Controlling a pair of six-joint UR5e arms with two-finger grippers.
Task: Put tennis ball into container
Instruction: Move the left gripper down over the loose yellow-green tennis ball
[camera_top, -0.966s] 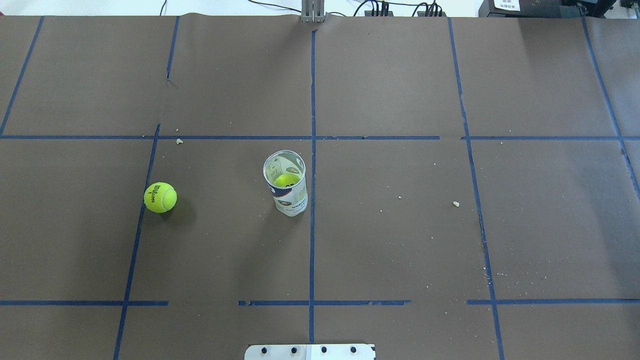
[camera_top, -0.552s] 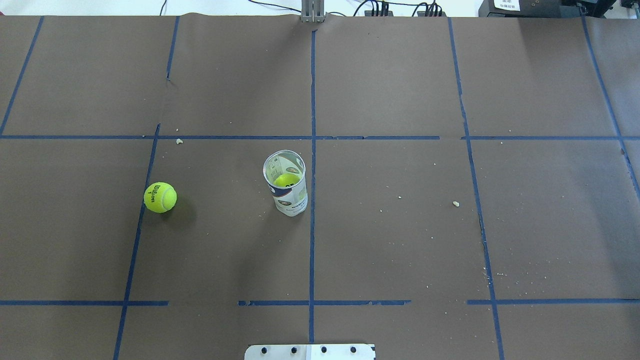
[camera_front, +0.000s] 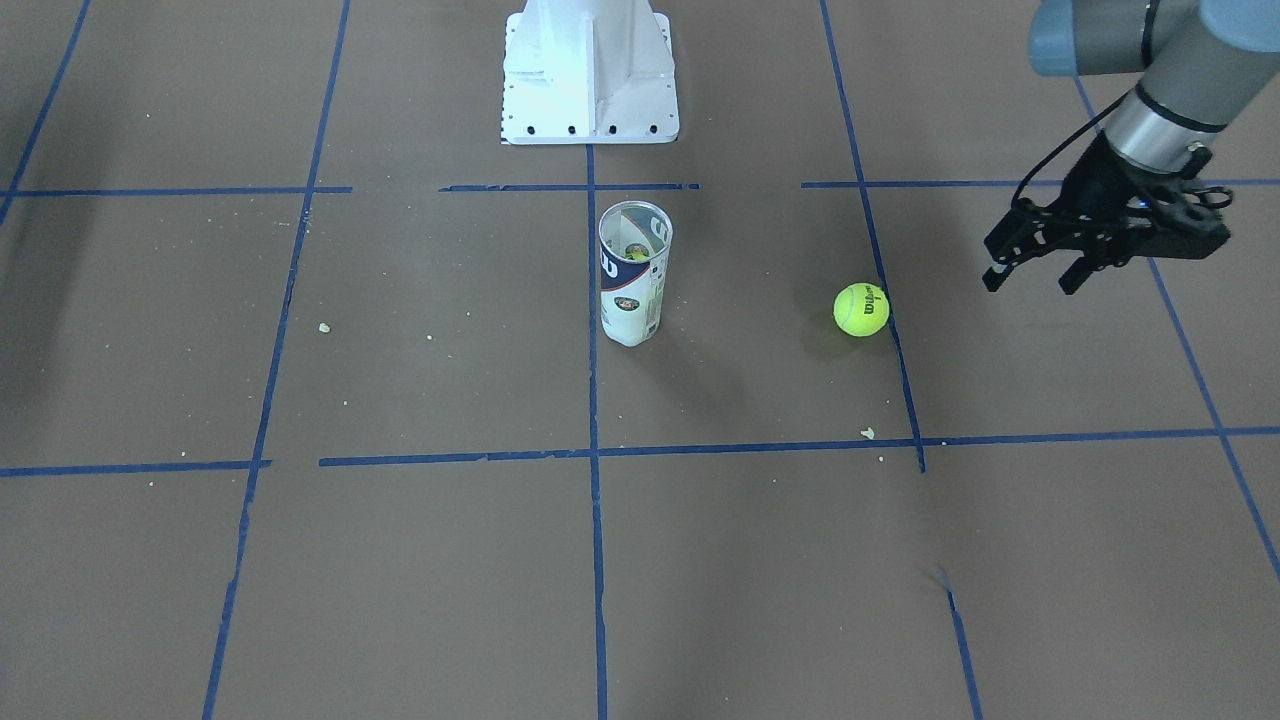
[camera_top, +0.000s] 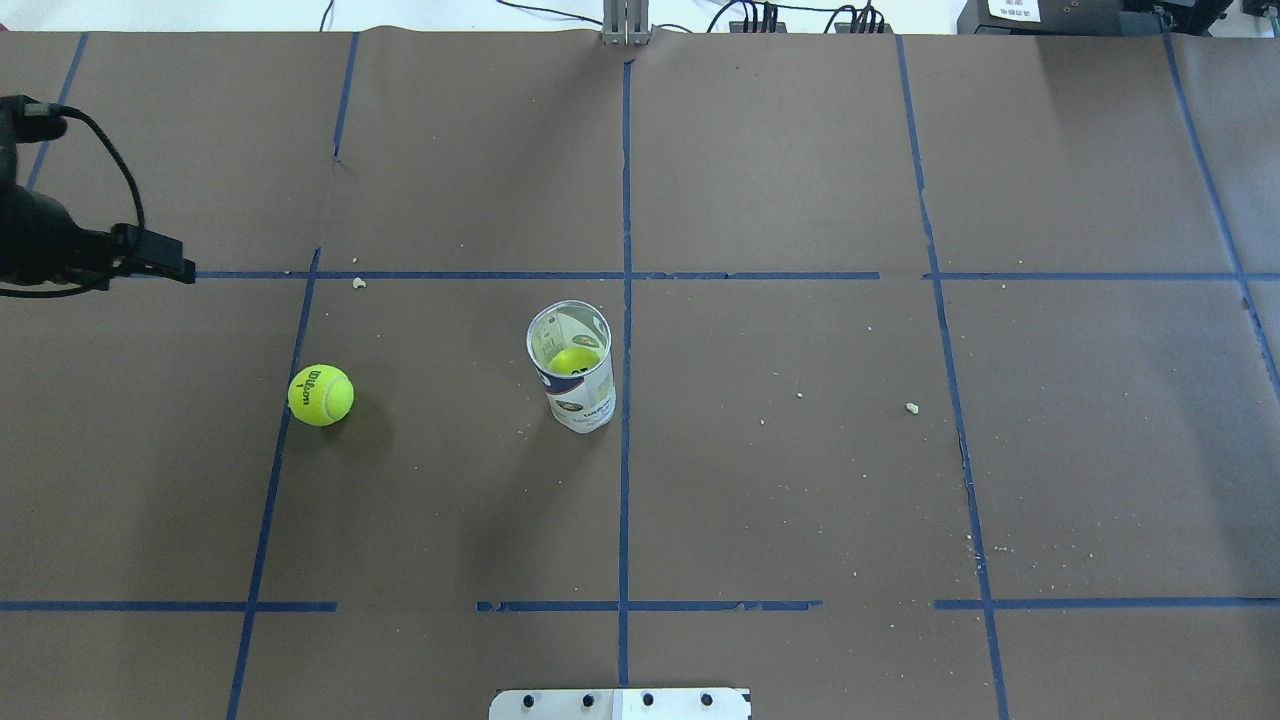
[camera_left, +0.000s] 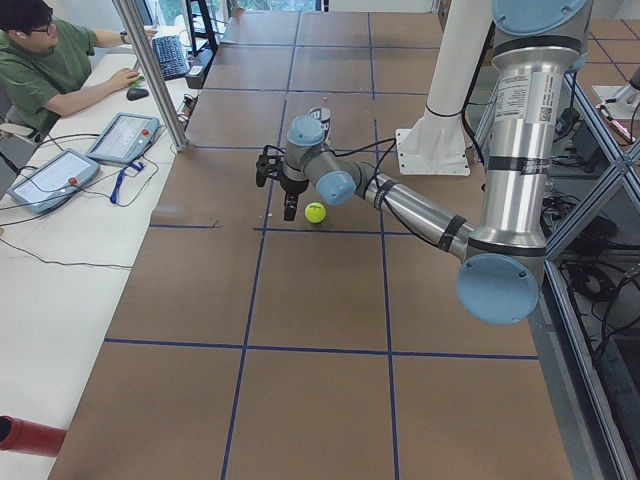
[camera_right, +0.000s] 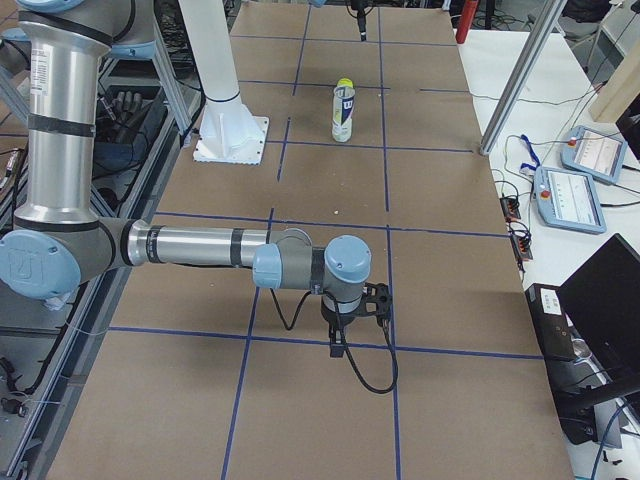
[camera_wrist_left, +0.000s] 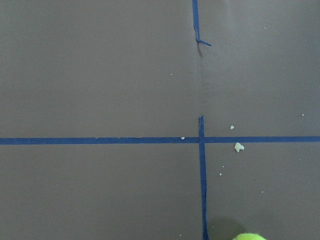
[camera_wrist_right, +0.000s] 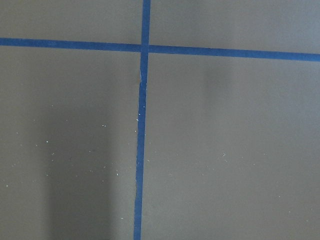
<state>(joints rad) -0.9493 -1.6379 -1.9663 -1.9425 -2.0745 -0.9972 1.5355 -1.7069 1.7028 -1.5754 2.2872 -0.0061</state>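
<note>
The yellow-green tennis ball (camera_front: 861, 310) should be picked up next by its opposite sides with my left gripper. Then I need to drop the ball through the container's opening (camera_front: 636, 227).
The tennis ball (camera_top: 321, 395) lies on the brown table on a blue tape line, left of centre; its top edge shows at the bottom of the left wrist view (camera_wrist_left: 250, 236). The container (camera_top: 570, 365) stands upright near the middle with its mouth open and another yellow ball (camera_top: 573, 360) inside. My left gripper (camera_front: 1030, 283) hovers open and empty above the table, off to the ball's outer side and clear of it; it also shows at the overhead view's left edge (camera_top: 170, 265). My right gripper (camera_right: 352, 318) shows only in the exterior right view, far from both, open and empty.
The white metal pedestal (camera_front: 590, 70) stands at the robot's side of the table, behind the container. Small crumbs (camera_top: 911, 407) are scattered on the paper. An operator (camera_left: 45, 60) sits at a side desk with tablets (camera_left: 122, 137).
The left gripper has come into the overhead view at its left edge, where earlier no arm showed. The ball and the container have not moved.
</note>
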